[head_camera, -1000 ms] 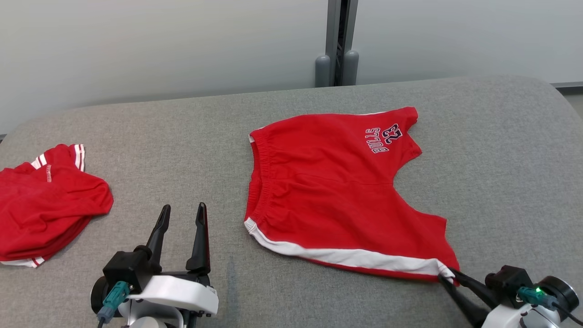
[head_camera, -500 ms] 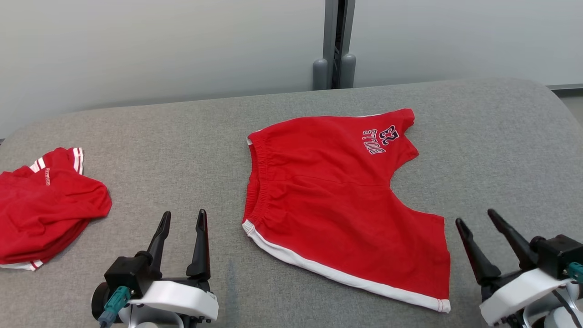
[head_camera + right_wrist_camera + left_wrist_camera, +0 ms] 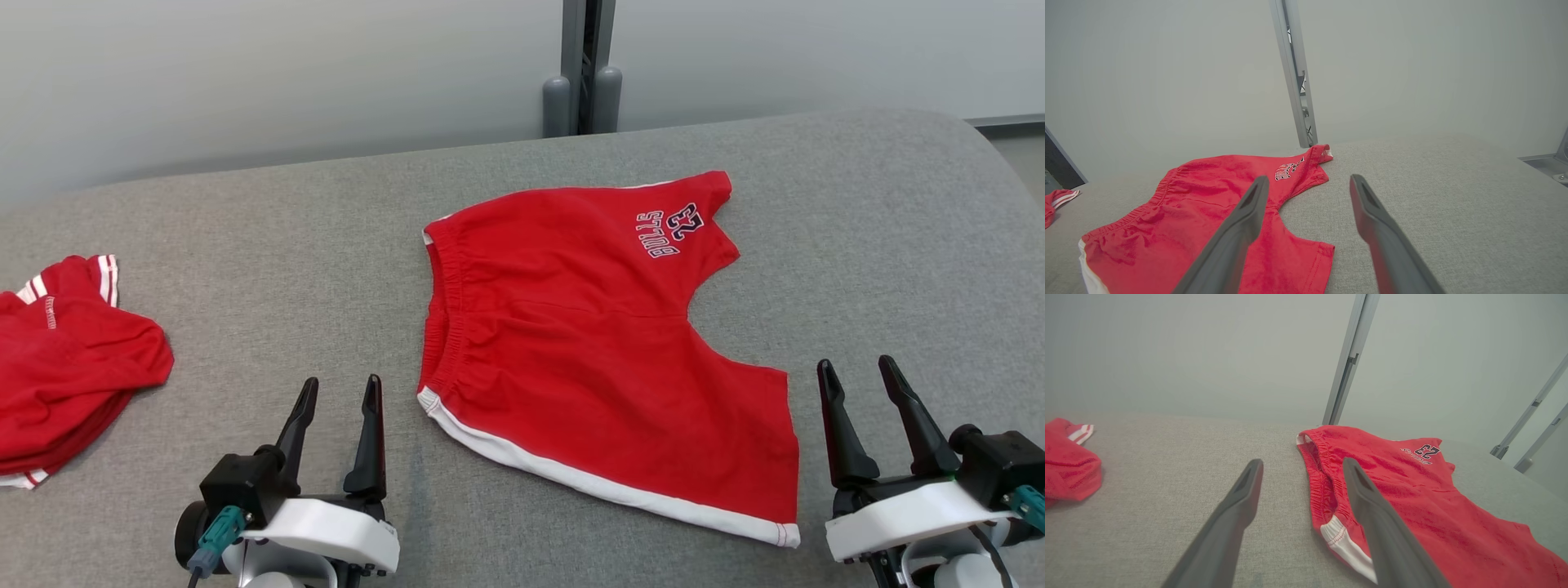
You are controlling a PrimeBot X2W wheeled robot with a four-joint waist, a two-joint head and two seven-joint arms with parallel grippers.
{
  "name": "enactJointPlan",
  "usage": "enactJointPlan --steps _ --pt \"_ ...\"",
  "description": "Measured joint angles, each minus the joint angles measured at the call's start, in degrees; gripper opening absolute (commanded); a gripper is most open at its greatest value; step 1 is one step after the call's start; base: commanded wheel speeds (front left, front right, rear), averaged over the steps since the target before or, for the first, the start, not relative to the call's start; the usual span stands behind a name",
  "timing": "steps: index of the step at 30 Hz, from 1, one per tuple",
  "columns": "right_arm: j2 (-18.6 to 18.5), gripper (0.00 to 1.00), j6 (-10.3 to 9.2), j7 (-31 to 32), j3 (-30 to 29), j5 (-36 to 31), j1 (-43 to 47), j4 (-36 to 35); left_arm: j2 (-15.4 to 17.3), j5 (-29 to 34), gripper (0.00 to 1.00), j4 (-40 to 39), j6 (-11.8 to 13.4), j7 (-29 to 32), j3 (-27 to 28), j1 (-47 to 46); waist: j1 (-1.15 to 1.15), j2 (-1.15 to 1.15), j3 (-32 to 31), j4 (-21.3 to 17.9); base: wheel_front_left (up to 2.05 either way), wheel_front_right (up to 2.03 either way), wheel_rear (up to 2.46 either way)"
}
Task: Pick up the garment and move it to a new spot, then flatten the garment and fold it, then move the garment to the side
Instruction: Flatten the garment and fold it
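My left gripper grabs the white-striped waistband corner (image 3: 429, 400) (image 3: 1333, 531) of the garment next, where the gathered edge stands up while the red legs lie flat.
The garment (image 3: 588, 343), red shorts with a white side stripe and a dark "23" print, lies spread flat on the grey table (image 3: 882, 245), waistband to the left. My left gripper (image 3: 341, 392) stands open near the front edge, just left of the waistband's lower corner, holding nothing. My right gripper (image 3: 857, 371) is open too, just right of the near leg hem and apart from the cloth. In the left wrist view the garment (image 3: 1412, 490) lies behind the right finger. In the right wrist view the garment (image 3: 1208, 204) spreads to the left of the open fingers (image 3: 1367, 220).
A second red garment with white stripes (image 3: 65, 359) lies bunched at the table's left edge, also in the left wrist view (image 3: 1065, 465). A grey post (image 3: 580, 73) stands against the pale wall behind the table. Bare grey surface runs to the right of the shorts.
My right gripper opened and let go of the shorts' near hem corner, then lifted away to the right. The hem now lies flat. The head camera shifted slightly; the left gripper stayed open.
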Motion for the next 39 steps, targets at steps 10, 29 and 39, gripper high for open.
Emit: enactJointPlan --steps 10,29,39 --pt "0.8 1.00 0.00 -0.1 -0.8 -0.6 -0.9 -0.5 0.0 -1.7 1.00 5.1 -0.9 0.0 -3.5 -2.7 0.00 0.00 1.9 -2.1 0.00 0.00 0.00" --pt "1.1 1.00 0.00 -0.1 -0.7 -1.5 -1.1 -1.4 0.0 -13.3 1.00 21.8 3.0 0.0 -7.3 -10.5 0.00 0.00 4.9 -6.1 0.00 0.00 0.00" --pt "1.1 1.00 0.01 -0.2 -1.0 -2.3 -0.8 -1.1 -0.1 -16.6 0.00 23.2 1.0 -0.1 -9.1 -11.9 0.00 0.00 4.9 -6.0 0.00 0.00 0.00"
